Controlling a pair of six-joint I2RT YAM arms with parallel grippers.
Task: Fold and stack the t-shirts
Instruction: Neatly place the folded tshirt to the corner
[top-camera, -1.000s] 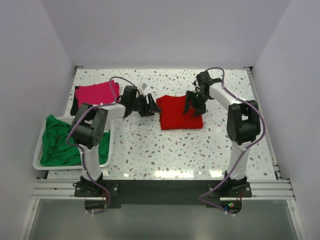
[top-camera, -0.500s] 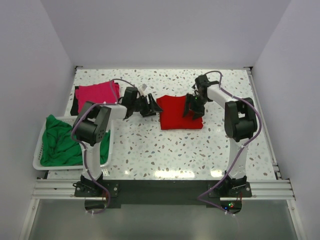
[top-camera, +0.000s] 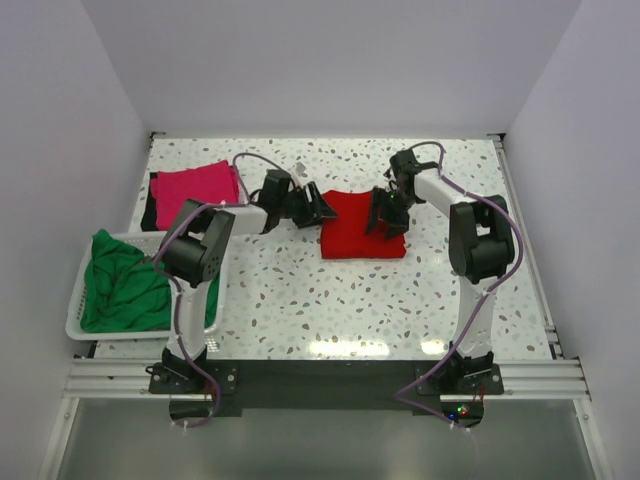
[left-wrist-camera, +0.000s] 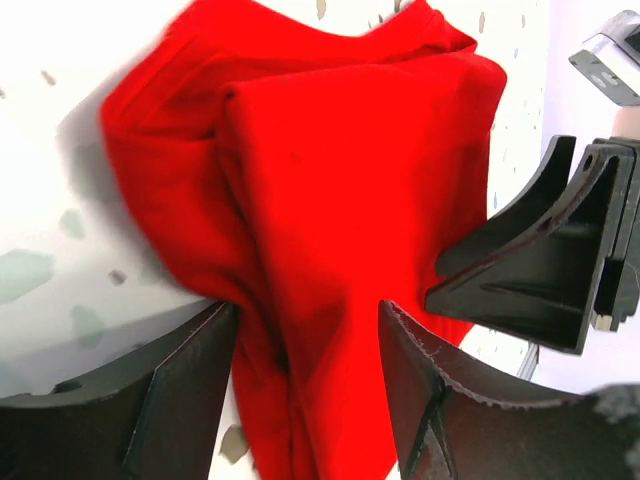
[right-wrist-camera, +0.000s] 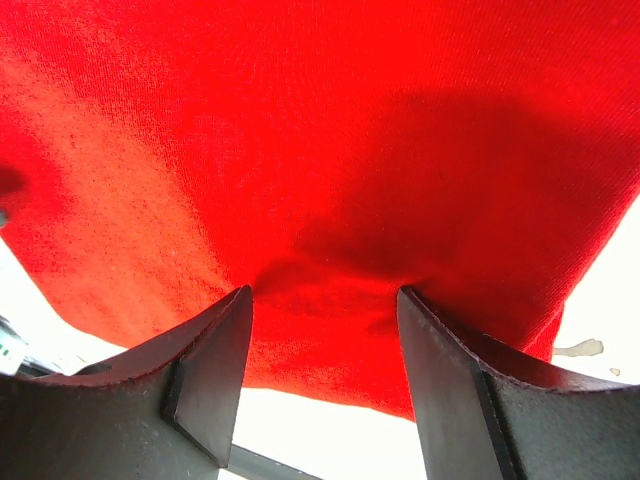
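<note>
My left gripper picks up the red t-shirt's thick folded edge (top-camera: 326, 209) (left-wrist-camera: 290, 330) facing the magenta-pink t-shirt next, to stack the red t-shirt there still folded.
The red t-shirt (top-camera: 360, 230) lies folded in the middle of the table. My left gripper (top-camera: 318, 205) is at its left edge, open, and in the left wrist view the thick folded edge (left-wrist-camera: 300, 200) lies between the spread fingers of that gripper (left-wrist-camera: 305, 315). At the shirt's right edge my right gripper (top-camera: 388, 216) stands open. Its fingertips press down on the cloth (right-wrist-camera: 300, 130), and a small pucker sits between the tips of the gripper (right-wrist-camera: 322, 298). The magenta-pink t-shirt (top-camera: 192, 184) lies folded at the back left. The green t-shirt (top-camera: 120, 285) is crumpled in a basket.
The white basket (top-camera: 74, 300) sits at the table's left front edge. A dark cloth (top-camera: 149, 212) shows under the pink shirt's left side. The right gripper's black fingers (left-wrist-camera: 540, 270) show across the red shirt in the left wrist view. White walls enclose the table.
My left gripper has moved right, from the bare table beside the red shirt onto its left edge. The right gripper has stayed at the right edge.
</note>
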